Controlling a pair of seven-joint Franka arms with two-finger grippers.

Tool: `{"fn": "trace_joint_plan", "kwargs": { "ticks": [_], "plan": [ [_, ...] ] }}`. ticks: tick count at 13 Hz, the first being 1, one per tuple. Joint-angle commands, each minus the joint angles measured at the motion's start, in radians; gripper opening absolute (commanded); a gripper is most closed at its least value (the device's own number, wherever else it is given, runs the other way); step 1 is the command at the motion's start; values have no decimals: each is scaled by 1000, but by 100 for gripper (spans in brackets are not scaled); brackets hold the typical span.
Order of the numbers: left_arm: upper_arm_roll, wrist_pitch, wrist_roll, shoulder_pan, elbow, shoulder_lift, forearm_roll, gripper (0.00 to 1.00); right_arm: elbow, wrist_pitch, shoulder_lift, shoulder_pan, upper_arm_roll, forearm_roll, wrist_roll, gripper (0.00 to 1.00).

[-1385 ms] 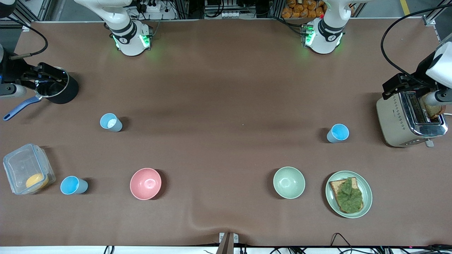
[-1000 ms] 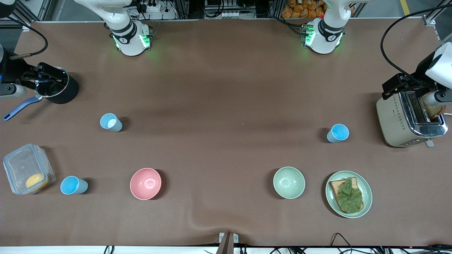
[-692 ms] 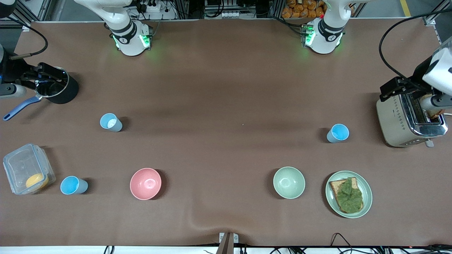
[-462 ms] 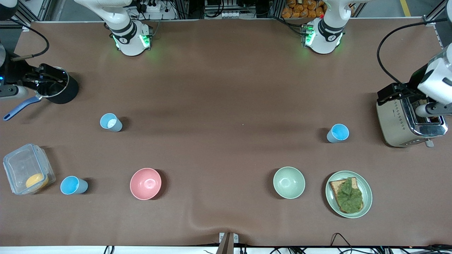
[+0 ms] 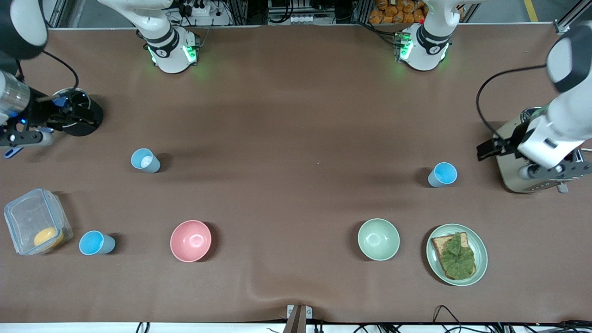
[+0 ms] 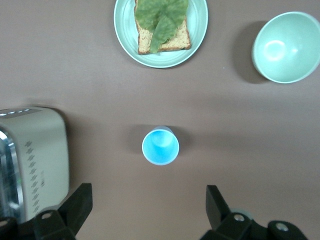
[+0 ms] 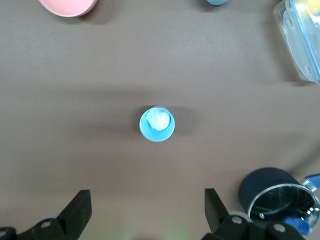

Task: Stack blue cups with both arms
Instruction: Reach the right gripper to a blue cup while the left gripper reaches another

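Note:
The blue cups need to be stacked. My right gripper will next take the cup with the whitish inside by its rim (image 5: 143,150) (image 7: 171,117).
Three blue cups stand upright and apart on the brown table. One blue cup (image 5: 442,175) (image 6: 160,146) is near the toaster. My left gripper (image 6: 148,206) hangs open and empty, high over the table between the toaster and that cup. A second blue cup (image 5: 145,160) (image 7: 157,124), whitish inside, stands toward the right arm's end. My right gripper (image 7: 147,207) is open and empty, up beside the black pot and short of that cup. The third blue cup (image 5: 96,243) (image 7: 220,1) sits by the clear box.
A toaster (image 5: 532,157) (image 6: 32,160) and a plate with leaf-topped toast (image 5: 456,254) (image 6: 160,30) are at the left arm's end. A pale green bowl (image 5: 378,239) and pink bowl (image 5: 190,240) sit nearer the front camera. A black pot (image 5: 76,118) (image 7: 272,192) and clear box (image 5: 34,222) are at the right arm's end.
The left arm has swung off the toaster's top toward the nearby blue cup. The right arm has shifted by the black pot. Both grippers stay open; no cup has moved.

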Motion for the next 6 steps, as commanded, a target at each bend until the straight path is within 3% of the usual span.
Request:
{"fn": "trace_joint_plan", "kwargs": {
  "ticks": [1,3,6],
  "plan": [
    [-2,186,28,30,-175,-24,21,100,-148,126,-38,-28,10,5,2,100],
    [-4,325,29,53,-247,35,26,100,-267,270,-38,-34,10,3,2,100],
    [-4,364,29,66,-269,112,28,100,-302,354,5,-35,9,-10,2,100]
  ]
}}
